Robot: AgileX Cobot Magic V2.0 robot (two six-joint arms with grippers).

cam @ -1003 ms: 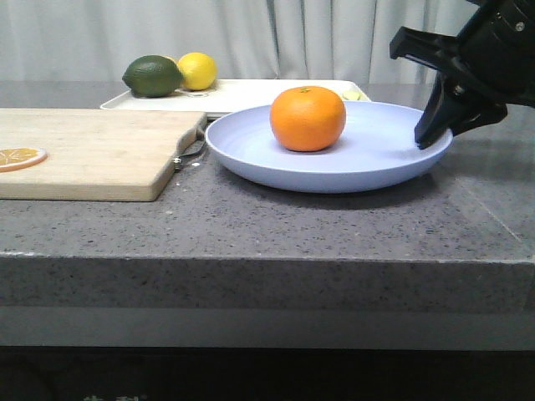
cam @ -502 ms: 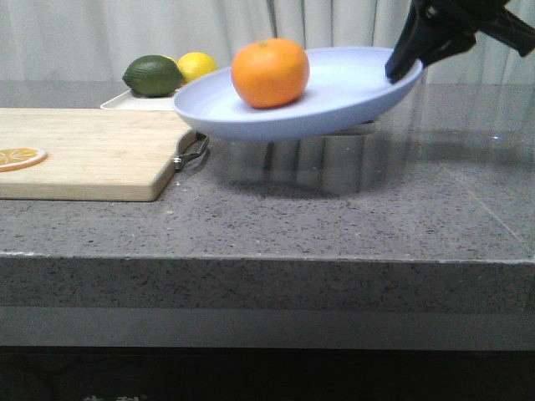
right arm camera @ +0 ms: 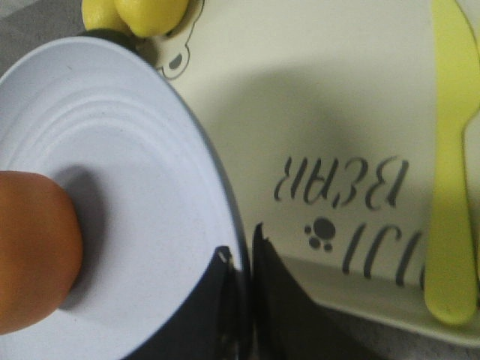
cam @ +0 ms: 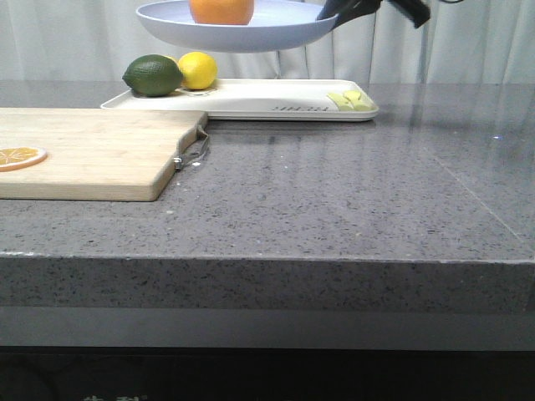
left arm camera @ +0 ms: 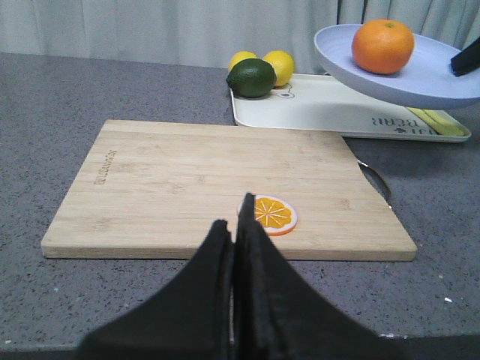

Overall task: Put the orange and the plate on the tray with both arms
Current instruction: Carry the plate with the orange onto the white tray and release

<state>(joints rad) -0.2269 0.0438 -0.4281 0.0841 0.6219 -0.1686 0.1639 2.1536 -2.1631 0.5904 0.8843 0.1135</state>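
Note:
My right gripper should lower the plate onto the cream-white tray [cam: 251, 102] before it lets go, because the plate is still above the tray in the front view.
The lavender-blue plate [cam: 242, 33] hangs in the air above the cream-white tray [cam: 251, 102], with the orange [cam: 221, 10] sitting on it. My right gripper [cam: 334, 12] is shut on the plate's right rim. In the right wrist view the gripper [right arm camera: 241, 259] pinches the plate's rim [right arm camera: 150, 187] over the tray [right arm camera: 315, 112], with the orange [right arm camera: 34, 251] at the picture's edge. My left gripper [left arm camera: 233, 225] is shut and empty, near the front edge of the cutting board [left arm camera: 202, 180]. The left wrist view also shows the plate [left arm camera: 390, 75], the orange [left arm camera: 383, 46] and the tray [left arm camera: 330, 112].
A dark green avocado [cam: 153, 75] and a yellow lemon [cam: 197, 70] sit on the tray's left end. A yellow plastic knife [right arm camera: 450, 172] lies at its right end. An orange slice [cam: 20, 156] lies on the wooden cutting board [cam: 100, 150] at the left.
My right gripper has lifted the plate with the orange off the table, moving it up and to the left until it is over the tray.

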